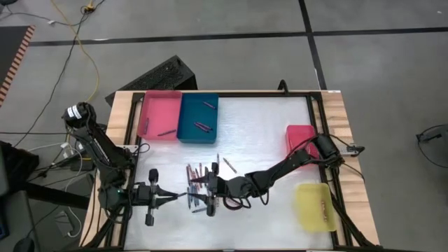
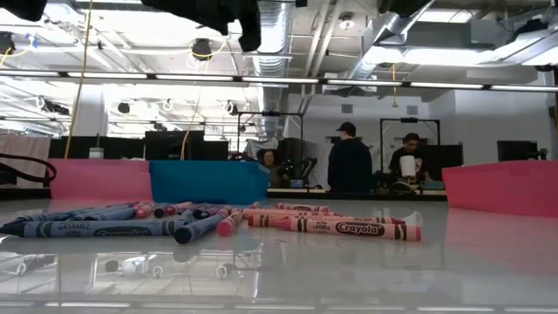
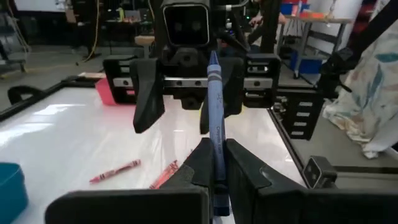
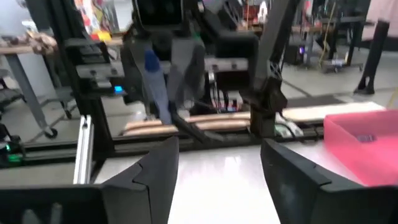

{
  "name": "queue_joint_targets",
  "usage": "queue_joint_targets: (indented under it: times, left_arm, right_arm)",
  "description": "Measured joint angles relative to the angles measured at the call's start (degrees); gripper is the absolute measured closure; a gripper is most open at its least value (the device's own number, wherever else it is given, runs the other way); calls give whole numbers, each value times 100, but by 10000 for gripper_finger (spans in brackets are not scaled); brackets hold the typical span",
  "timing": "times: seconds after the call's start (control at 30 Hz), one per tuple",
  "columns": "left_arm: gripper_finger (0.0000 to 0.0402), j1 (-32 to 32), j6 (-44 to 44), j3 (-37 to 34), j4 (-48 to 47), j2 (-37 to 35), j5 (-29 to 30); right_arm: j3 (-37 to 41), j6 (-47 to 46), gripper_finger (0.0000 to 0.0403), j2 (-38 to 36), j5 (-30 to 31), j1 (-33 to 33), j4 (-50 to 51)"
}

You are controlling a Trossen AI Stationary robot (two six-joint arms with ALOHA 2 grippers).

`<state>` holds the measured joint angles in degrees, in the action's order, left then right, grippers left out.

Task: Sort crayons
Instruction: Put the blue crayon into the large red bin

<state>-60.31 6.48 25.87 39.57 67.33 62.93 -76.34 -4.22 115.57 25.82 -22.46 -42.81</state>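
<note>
The robot's right gripper next needs to grab the crayon by its paper-wrapped body (image 4: 160, 99), so that the blue crayon's pointed tip (image 4: 151, 60) stays free for sorting into a tray.
My left gripper (image 1: 170, 199) hangs above the table's near left and is shut on a blue crayon (image 3: 216, 112). The crayon's tip points up. My right gripper (image 1: 211, 197) faces it from the right, open, with its fingers (image 3: 148, 93) standing apart just short of the crayon's tip; in the right wrist view the crayon (image 4: 153, 78) still looks some way off. Below them a pile of crayons (image 1: 201, 178), blue (image 2: 105, 228) and red (image 2: 349, 228), lies flat on the white table. My left gripper pinches the blue crayon's rear part (image 3: 217, 163) between its two fingers. The fingers are level and come from the table's left. The crayon stands across them and sticks up, roughly upright, lifted clear of the table.
At the far left stand a pink tray (image 1: 159, 115) and a blue tray (image 1: 198, 119), each holding a few crayons. A red tray (image 1: 302, 138) and a yellow tray (image 1: 315, 205) stand at the right. A loose crayon (image 1: 229, 165) lies right of the pile.
</note>
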Motion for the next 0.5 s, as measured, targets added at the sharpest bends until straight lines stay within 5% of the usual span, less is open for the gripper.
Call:
queue_joint_targets:
  times: [0.37,0.5]
  left_arm:
    - [393,640,-804,-1567,3382,5,-1532]
    - [393,853,-870,-1796,3756,5,-1877]
  right_arm:
    - [-9,170,168,4,-20,-15,-251]
    - [-9,169,168,4,-23,10,-318]
